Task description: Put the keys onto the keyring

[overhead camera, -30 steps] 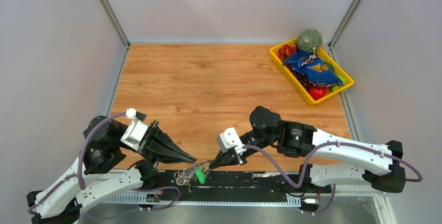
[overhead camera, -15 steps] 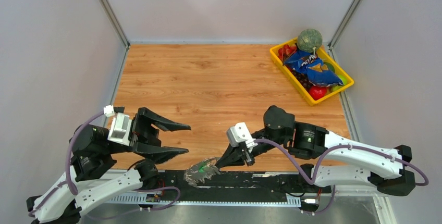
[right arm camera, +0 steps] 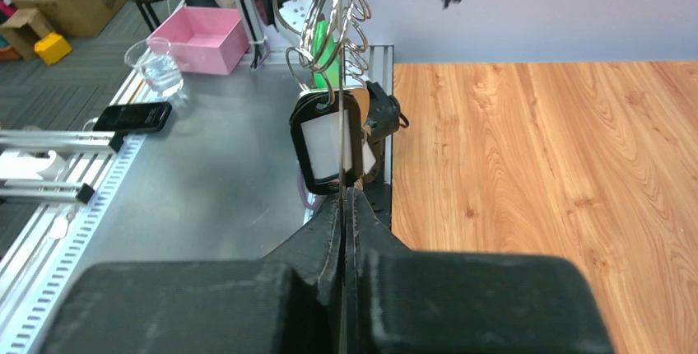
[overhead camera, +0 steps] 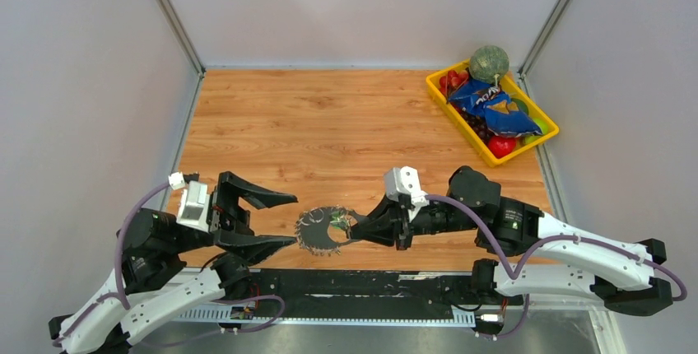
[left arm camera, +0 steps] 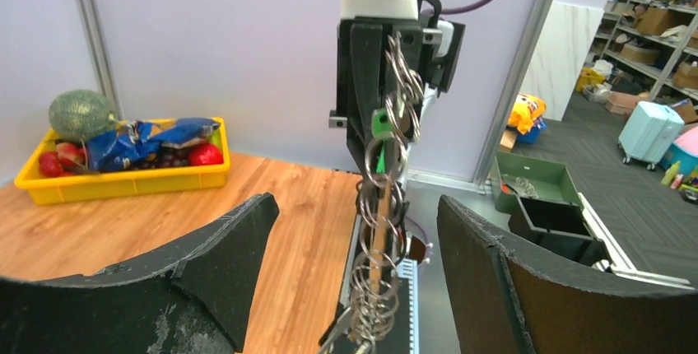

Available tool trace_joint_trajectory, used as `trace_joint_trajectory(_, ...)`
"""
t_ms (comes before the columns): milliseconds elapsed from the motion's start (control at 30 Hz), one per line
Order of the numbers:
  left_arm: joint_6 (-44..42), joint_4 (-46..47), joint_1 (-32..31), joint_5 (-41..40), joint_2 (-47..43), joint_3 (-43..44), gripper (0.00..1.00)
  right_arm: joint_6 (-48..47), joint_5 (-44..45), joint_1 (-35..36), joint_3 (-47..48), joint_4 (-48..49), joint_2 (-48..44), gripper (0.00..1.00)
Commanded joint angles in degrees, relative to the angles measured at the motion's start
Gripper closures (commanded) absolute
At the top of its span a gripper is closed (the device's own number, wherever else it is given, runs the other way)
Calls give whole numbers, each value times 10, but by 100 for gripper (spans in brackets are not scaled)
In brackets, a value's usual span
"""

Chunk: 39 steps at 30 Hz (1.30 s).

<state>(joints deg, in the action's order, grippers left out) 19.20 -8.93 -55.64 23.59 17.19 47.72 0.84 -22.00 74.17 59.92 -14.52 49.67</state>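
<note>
The tagged side of the keyring should stay free to take keys, so the left gripper should next grab the keyring by its rim (left arm camera: 374,292) opposite the green tag.
The keyring (overhead camera: 319,231), a thin grey hoop fringed with small silver rings, hangs just above the wood near the table's front. My right gripper (overhead camera: 356,228) is shut on the hoop's right side, and the thin wire runs between its closed fingers (right arm camera: 355,216). The rings' green tag (overhead camera: 337,221) sits on the hoop next to those fingertips. Their black fob (right arm camera: 327,142) hangs just past my right gripper (right arm camera: 346,196), with the green tag (right arm camera: 323,41) beyond it. My left gripper (overhead camera: 293,219) stands open just left of the hoop, holding nothing. From the left wrist, the keyring (left arm camera: 380,239) shows edge-on between the spread fingers (left arm camera: 486,272).
A yellow tray (overhead camera: 527,149) of fruit and a blue snack bag stands at the back right, and its front wall (left arm camera: 123,181) shows in the left wrist view. A black rail (overhead camera: 370,284) runs along the table's near edge below the hoop.
My left gripper has opened and drawn back to the left. My right gripper has carried the hoop and rings from the near rail up over the wood.
</note>
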Motion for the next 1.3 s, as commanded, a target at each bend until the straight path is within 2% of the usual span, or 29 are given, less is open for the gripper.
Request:
trace_joint_trajectory(0, 24, 34, 1, 2, -13, -25, 17, 46, 48, 2, -2, 70, -17, 100)
trace_joint_trajectory(333, 34, 70, 1, 23, 13, -61, 11, 64, 73, 2, -7, 94, -18, 100)
trace_joint_trajectory(467, 33, 83, 0, 24, 25, -70, 11, 66, 71, 2, -5, 96, -11, 100)
trace_joint_trajectory(600, 26, 83, 1, 22, 36, -67, 17, 67, 80, 2, -6, 98, -9, 100)
trace_joint_trajectory(667, 22, 80, 1, 22, 44, -66, 28, 67, 86, 2, -8, 98, -10, 100)
trace_joint_trajectory(700, 20, 79, 1, 23, 49, -66, 40, 67, 91, 2, -10, 99, -10, 100)
trace_joint_trajectory(733, 20, 79, 1, 23, 51, -65, 46, 68, 96, 2, -12, 99, -9, 100)
trace_joint_trajectory(767, 20, 80, 0, 23, 58, -65, 59, 68, 103, 2, -13, 99, -8, 100)
trace_joint_trajectory(967, 21, 86, 1, 24, 73, -71, 92, 75, 140, 2, -24, 99, -14, 100)
trace_joint_trajectory(1033, 24, 109, 1, 25, 74, -77, 99, 78, 158, 2, -32, 99, -16, 100)
trace_joint_trajectory(1133, 31, 131, 0, 19, 77, -85, 100, 86, 198, 1, -43, 99, -21, 100)
trace_joint_trajectory(1167, 35, 134, 1, 16, 79, -89, 100, 88, 213, 1, -45, 97, -23, 96)
trace_joint_trajectory(1267, 46, 135, 1, -19, 89, -92, 100, 94, 269, -1, -56, 86, -33, 71)
